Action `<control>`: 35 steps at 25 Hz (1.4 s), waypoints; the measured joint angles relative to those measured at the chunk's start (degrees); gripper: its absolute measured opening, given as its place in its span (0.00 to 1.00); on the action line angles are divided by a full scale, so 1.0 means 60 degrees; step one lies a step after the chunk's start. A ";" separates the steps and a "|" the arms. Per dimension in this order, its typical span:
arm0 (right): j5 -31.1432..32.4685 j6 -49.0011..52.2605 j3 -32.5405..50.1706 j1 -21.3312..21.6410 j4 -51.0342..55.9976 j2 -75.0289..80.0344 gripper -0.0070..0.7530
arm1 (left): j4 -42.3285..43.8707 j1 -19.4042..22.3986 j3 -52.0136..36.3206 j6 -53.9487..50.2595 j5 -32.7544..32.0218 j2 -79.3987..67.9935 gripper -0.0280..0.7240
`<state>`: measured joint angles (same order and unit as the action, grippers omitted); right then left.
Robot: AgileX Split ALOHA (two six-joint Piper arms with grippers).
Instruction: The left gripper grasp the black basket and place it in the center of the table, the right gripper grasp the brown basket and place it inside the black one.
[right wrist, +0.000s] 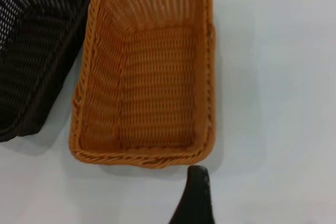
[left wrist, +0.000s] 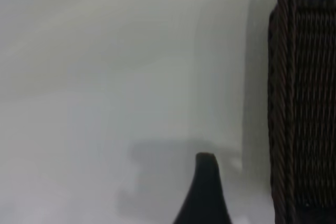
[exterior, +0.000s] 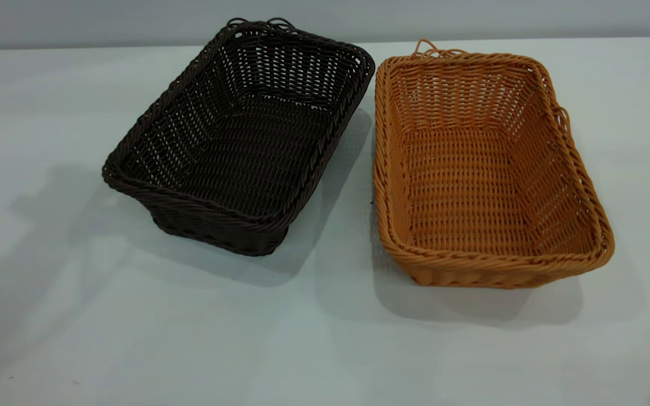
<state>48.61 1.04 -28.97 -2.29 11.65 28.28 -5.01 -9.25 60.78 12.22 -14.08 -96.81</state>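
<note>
The black basket (exterior: 240,141) needs to go in the center of the table, so my left gripper should grab it by its long side rim (exterior: 174,88) next.
The black basket (exterior: 240,141) stands on the white table (exterior: 133,338) left of centre, angled. The brown basket (exterior: 483,169) stands right beside it, almost touching at the far corners. Both are empty. Neither gripper shows in the exterior view. My left gripper (left wrist: 260,192) is still high above the table, out to the black basket's left; only one finger (left wrist: 206,182) shows, with open space beside it. My right gripper (right wrist: 236,192) hovers above the table just off the brown basket's (right wrist: 147,77) short end; only one finger (right wrist: 195,192) shows, and it holds nothing.
A pale wall (exterior: 325,17) runs behind the table's far edge. Bare table lies in front of the baskets and to both sides. The black basket also shows in the right wrist view (right wrist: 37,51).
</note>
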 joint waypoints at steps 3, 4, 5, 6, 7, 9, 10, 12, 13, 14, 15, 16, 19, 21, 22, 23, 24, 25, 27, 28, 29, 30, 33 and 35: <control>-0.0291 0.0000 -0.0089 0.0000 0.0286 0.0782 0.78 | -0.0012 -0.0255 0.0789 0.0112 0.0040 -0.1324 0.78; -0.0403 0.0000 -0.0089 0.0000 0.0353 0.0995 0.78 | -0.0011 -0.0327 0.1074 0.0134 0.0052 -0.1760 0.78; -0.0523 0.0000 -0.0089 0.0000 0.0403 0.1240 0.78 | -0.0011 -0.0393 0.1312 0.0145 0.0063 -0.2172 0.78; -0.0637 0.0000 -0.0089 0.0000 0.0485 0.1479 0.78 | -0.0011 -0.0446 0.1586 0.0145 0.0063 -0.2500 0.78; -0.0749 0.0000 -0.0089 0.0000 0.0564 0.1725 0.78 | -0.0014 -0.0476 0.1847 0.0145 0.0063 -0.2871 0.78; -0.0913 0.0000 -0.0106 0.0000 0.0735 0.2174 0.78 | -0.0022 -0.0530 0.2318 0.0155 0.0070 -0.3564 0.78; -0.0972 0.0000 -0.0106 0.0000 0.0826 0.2425 0.78 | -0.0022 -0.0557 0.2573 0.0165 0.0070 -0.3838 0.78; -0.1075 0.0000 -0.0125 0.0000 0.1075 0.2901 0.78 | -0.0026 -0.0643 0.3059 0.0173 0.0061 -0.4466 0.78; -0.1149 0.0000 -0.0125 0.0000 0.1184 0.3200 0.78 | -0.0026 -0.0701 0.3318 0.0173 0.0011 -0.4762 0.78; -0.1202 0.0000 -0.0136 0.0000 0.1317 0.3419 0.78 | -0.0026 -0.0747 0.3554 0.0173 -0.0024 -0.4993 0.78; -0.1242 0.0000 -0.0147 0.0000 0.1406 0.3630 0.78 | -0.0033 -0.0796 0.3743 0.0173 -0.0058 -0.5254 0.78; -0.1283 0.0000 -0.0167 0.0000 0.1508 0.3877 0.78 | -0.0033 -0.0847 0.3957 0.0173 -0.0094 -0.5499 0.78; -0.1340 0.0000 -0.0321 0.0000 0.1789 0.4567 0.78 | -0.0033 -0.0927 0.4427 0.0173 -0.0159 -0.6092 0.78; -0.1364 -0.0009 -0.0421 0.0000 0.1997 0.5040 0.78 | -0.0033 -0.0969 0.4648 0.0173 -0.0178 -0.6407 0.77; -0.1364 -0.0019 -0.0480 0.0000 0.2148 0.5278 0.78 | -0.0033 -0.0980 0.4727 0.0173 -0.0185 -0.6563 0.75; -0.1352 -0.0040 -0.0522 0.0000 0.2307 0.5478 0.78 | -0.0033 -0.0986 0.4767 0.0173 -0.0185 -0.6695 0.73; -0.1309 -0.0052 -0.0569 0.0000 0.2532 0.5764 0.78 | -0.0033 -0.0986 0.4791 0.0173 -0.0185 -0.6784 0.68; -0.1271 -0.0082 -0.0625 0.0000 0.2722 0.5971 0.78 | -0.0033 -0.0986 0.4816 0.0173 -0.0185 -0.6897 0.63; -0.1204 -0.0252 -0.0682 0.0000 0.3230 0.6436 0.78 | -0.0044 -0.0986 0.4816 0.0173 -0.0198 -0.7009 0.45; -0.1198 -0.0401 -0.0706 0.0000 0.3614 0.6705 0.78 | -0.0065 -0.0999 0.4816 0.0173 -0.0174 -0.7011 0.36; -0.1198 -0.0569 -0.0726 0.0000 0.3929 0.6989 0.78 | -0.0091 -0.0999 0.4834 0.0173 -0.0172 -0.7011 0.24; -0.1198 -0.0758 -0.0726 0.0000 0.4266 0.7290 0.78 | -0.0175 -0.0988 0.4889 0.0159 -0.0172 -0.6966 0.16; -0.1234 -0.1346 -0.0745 -0.0173 0.5697 0.8285 0.78 | -0.0205 -0.0893 0.5161 0.0215 -0.0406 -0.6706 0.15; -0.1354 -0.1621 -0.0765 -0.0447 0.6653 0.9020 0.78 | -0.0090 -0.0740 0.5334 0.0278 -0.0444 -0.6422 0.15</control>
<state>40.49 -8.68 -33.55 -4.98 51.57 82.40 -5.55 -13.69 92.79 13.89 -16.74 -135.34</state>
